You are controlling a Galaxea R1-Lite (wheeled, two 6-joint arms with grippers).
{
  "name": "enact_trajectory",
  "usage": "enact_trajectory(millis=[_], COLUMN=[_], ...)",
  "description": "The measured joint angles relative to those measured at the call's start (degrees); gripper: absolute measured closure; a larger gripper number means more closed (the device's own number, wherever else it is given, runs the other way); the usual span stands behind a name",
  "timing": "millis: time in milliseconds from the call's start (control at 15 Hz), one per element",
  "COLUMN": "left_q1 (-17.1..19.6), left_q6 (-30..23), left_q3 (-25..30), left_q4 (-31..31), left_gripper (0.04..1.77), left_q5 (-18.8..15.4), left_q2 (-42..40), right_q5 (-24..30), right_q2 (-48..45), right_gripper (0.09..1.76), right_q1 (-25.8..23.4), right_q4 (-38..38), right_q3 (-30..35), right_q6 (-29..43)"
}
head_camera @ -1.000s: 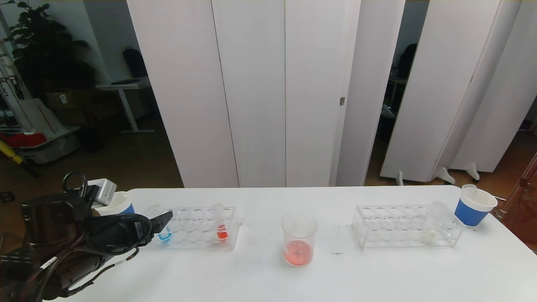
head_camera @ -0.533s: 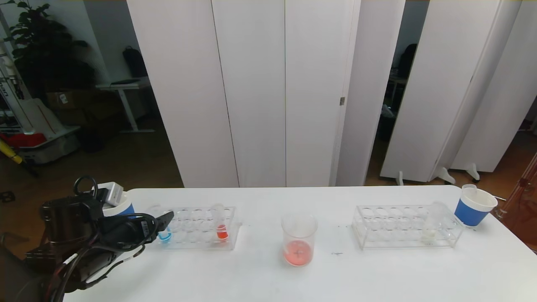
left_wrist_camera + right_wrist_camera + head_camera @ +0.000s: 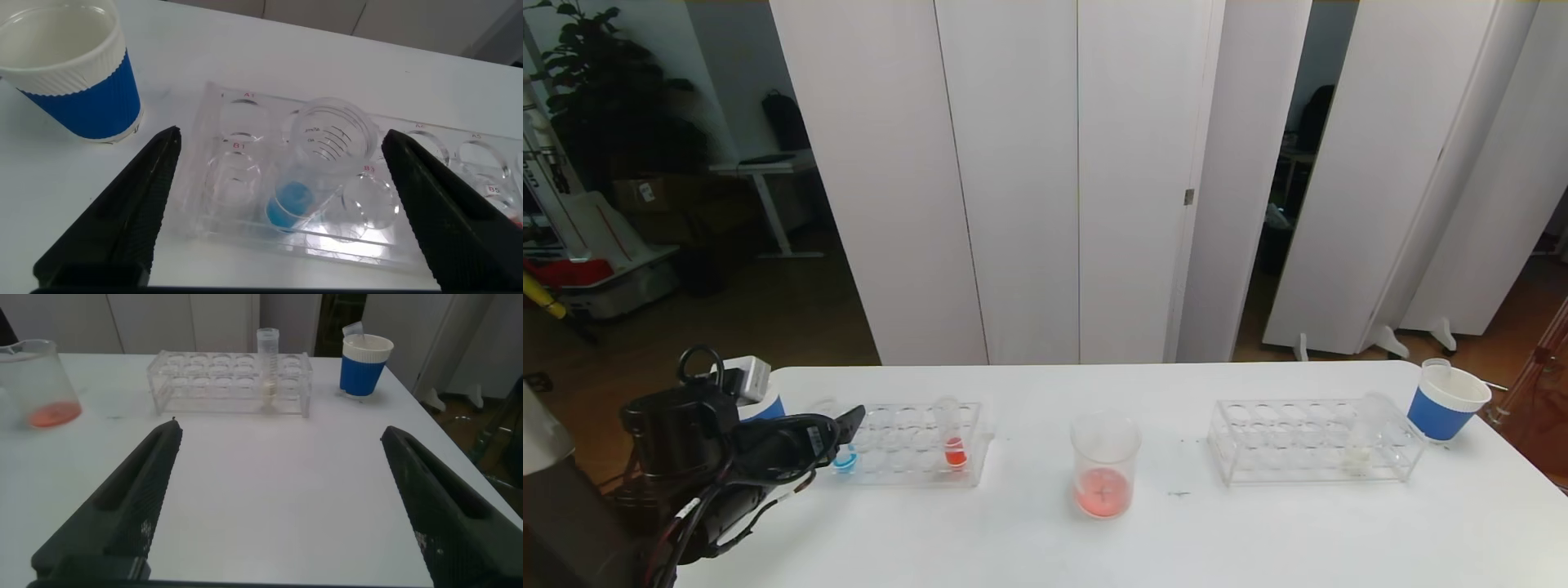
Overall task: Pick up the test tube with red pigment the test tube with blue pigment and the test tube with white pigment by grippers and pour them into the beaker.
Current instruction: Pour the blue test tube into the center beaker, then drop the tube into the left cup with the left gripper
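I should next grab the tube's upper end below its rim (image 3: 827, 407) (image 3: 329, 151) with my left gripper, because the rack closes around the lower part of the test tube with blue pigment.
The test tube with blue pigment (image 3: 844, 461) leans in the left end of the left rack (image 3: 907, 469); in the left wrist view it (image 3: 292, 204) lies between and beyond my open fingers. My left gripper (image 3: 846, 426) hovers open just above and before it, also shown in the left wrist view (image 3: 282, 137). A red-bottomed tube (image 3: 953, 445) stands in the same rack. The beaker (image 3: 1104, 465) stands at the table's middle with red pigment at its bottom. The test tube with white pigment (image 3: 1360, 445) stands in the right rack (image 3: 1298, 469). My right gripper (image 3: 279, 429) is open over bare table, well short of that rack.
A blue-sleeved paper cup (image 3: 765, 403) stands behind my left arm, close to the left rack. Another blue-sleeved cup (image 3: 1445, 402) stands at the far right corner. The right wrist view shows the beaker (image 3: 37, 384), the right rack (image 3: 229, 380) and that cup (image 3: 365, 367).
My left arm has moved forward and to the right, bringing the open gripper closer to the blue tube. Nothing on the table has moved.
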Motion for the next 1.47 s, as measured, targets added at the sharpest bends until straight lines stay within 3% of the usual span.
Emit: enact_trajectory(millis=[733,800,867,933,1000,1067,1200,1333,1467], left_q1=[0.24,0.22,0.22,0.24,0.02,0.18,0.24,0.09,0.09], left_q6=[-0.94,-1.27,-1.4,-1.46,-1.41,-1.38,-1.44,-1.44,-1.41], left_q3=[-0.72,-0.77,-0.83,-0.96,-1.1,-1.07,-0.93,-0.77,-0.68], left_q4=[-2.82,-4.11,-4.94,-4.94,-5.02,-5.0,-5.0,-5.13,-5.13], left_gripper=[0.06,0.14,0.36,0.73,1.2,1.37,1.08,1.2,1.21], left_q5=[0.05,0.1,0.16,0.11,-0.3,-0.23,-0.12,-0.11,-0.06], left_q2=[3.01,3.58,4.11,4.52,4.78,4.94,5.13,5.24,5.22], right_q5=[-0.04,-0.04,-0.01,-0.01,-0.04,-0.06,-0.01,-0.04,-0.01], right_q2=[0.0,0.0,0.0,0.0,0.0,0.0,0.0,0.0,0.0], right_gripper=[0.1,0.1,0.1,0.1,0.1,0.1,0.1,0.1,0.1], right_q1=[0.0,0.0,0.0,0.0,0.0,0.0,-0.02,0.0,0.0], right_q4=[0.0,0.0,-0.05,-0.02,-0.05,0.0,0.0,0.0,0.02], right_q3=[0.0,0.0,0.0,0.0,0.0,0.0,0.0,0.0,0.0], right_q6=[-0.02,0.0,-0.02,-0.02,-0.02,0.0,0.0,0.0,0.0])
